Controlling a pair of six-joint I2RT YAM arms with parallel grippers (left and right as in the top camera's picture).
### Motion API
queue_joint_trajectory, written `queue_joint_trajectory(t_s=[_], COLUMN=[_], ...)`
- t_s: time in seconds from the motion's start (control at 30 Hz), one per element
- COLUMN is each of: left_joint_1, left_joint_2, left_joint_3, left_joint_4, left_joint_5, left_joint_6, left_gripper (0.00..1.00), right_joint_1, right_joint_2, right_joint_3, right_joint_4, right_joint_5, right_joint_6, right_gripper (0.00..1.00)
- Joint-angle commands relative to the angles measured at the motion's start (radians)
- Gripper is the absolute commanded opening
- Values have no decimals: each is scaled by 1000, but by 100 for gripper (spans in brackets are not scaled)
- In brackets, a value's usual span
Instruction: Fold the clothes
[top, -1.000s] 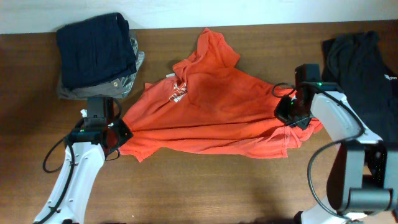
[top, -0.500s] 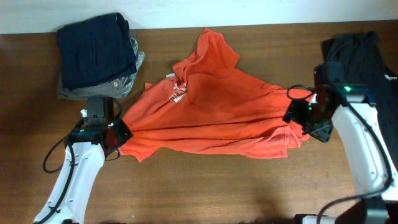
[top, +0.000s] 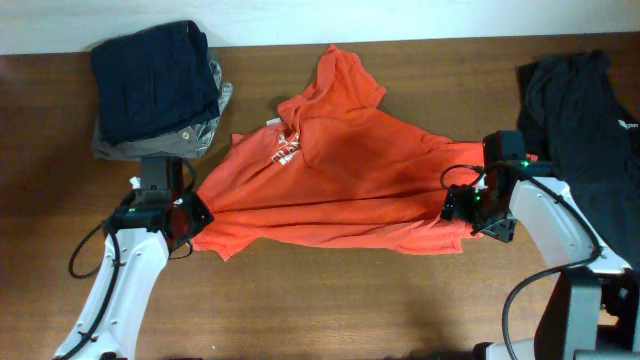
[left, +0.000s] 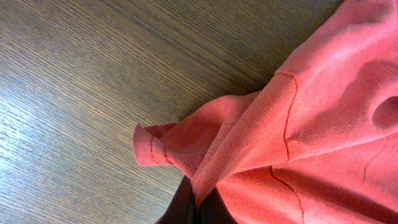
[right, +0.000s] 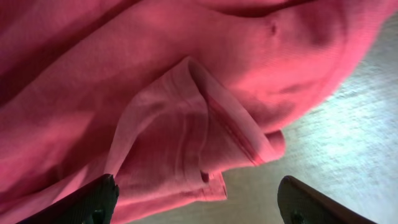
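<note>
The robot's right gripper should next grab the T-shirt's folded hem (top: 468, 229), at the T-shirt's edge opposite the left gripper. Then the robot can spread the T-shirt for folding.
The clothes, an orange-red T-shirt (top: 340, 170) with white chest lettering, lie crumpled across the middle of the wooden table (top: 330, 300). My left gripper (top: 190, 218) sits at the shirt's left edge, shut on a bunched fold of its fabric (left: 205, 168); the dark fingertips (left: 186, 208) pinch the cloth at the bottom of the left wrist view. At the shirt's right edge my right gripper (top: 463, 207) stands open. In the right wrist view its fingers (right: 87, 200) are wide apart over a folded hem (right: 205, 143), and nothing is gripped between them.
A folded navy garment (top: 155, 78) lies on a grey one (top: 205, 135) at the back left. A black garment (top: 580, 110) lies at the right edge, close behind the right arm. Bare wood runs along the front of the table.
My right gripper opened and let go of the shirt's right edge, swung out to the right, then came back lower over the hem. The left gripper stayed shut and still.
</note>
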Motion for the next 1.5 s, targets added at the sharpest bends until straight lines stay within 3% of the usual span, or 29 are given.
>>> queue_joint_trajectory(t_s=[0.0, 0.1, 0.23, 0.4, 0.47, 0.57, 0.73, 0.97, 1.27, 1.47], left_joint_1=[5, 5, 5, 5, 5, 5, 5, 5, 5, 5], left_joint_2=[-14, -14, -14, -14, -14, -14, -14, -35, -147, -233], left_joint_3=[20, 20, 20, 20, 20, 20, 20, 42, 168, 172], left_joint_4=[-1, -1, -1, -1, -1, -1, 0, -15, -160, -172], left_joint_5=[-23, -23, -23, -23, -23, -23, -23, 42, 47, 47], left_joint_6=[20, 20, 20, 20, 20, 20, 20, 90, 110, 110], left_gripper=[1, 1, 1, 1, 1, 1, 1, 0, 0, 0], right_joint_1=[-3, -3, -3, -3, -3, -3, -3, -3, -3, -3], right_joint_2=[23, 31, 31, 31, 31, 31, 30, -12, -132, -209], right_joint_3=[-25, -35, -37, -37, -37, -37, -34, 85, 348, 393], right_joint_4=[23, 53, 71, 74, 74, 74, 74, -51, -328, -373], right_joint_5=[-37, -84, -104, -104, -104, -104, -103, -108, -112, -111], right_joint_6=[-47, -90, -98, -98, -98, -89, -85, -37, -10, -10], right_gripper=[87, 82, 61, 57, 50, 30, 4, 4, 4, 4])
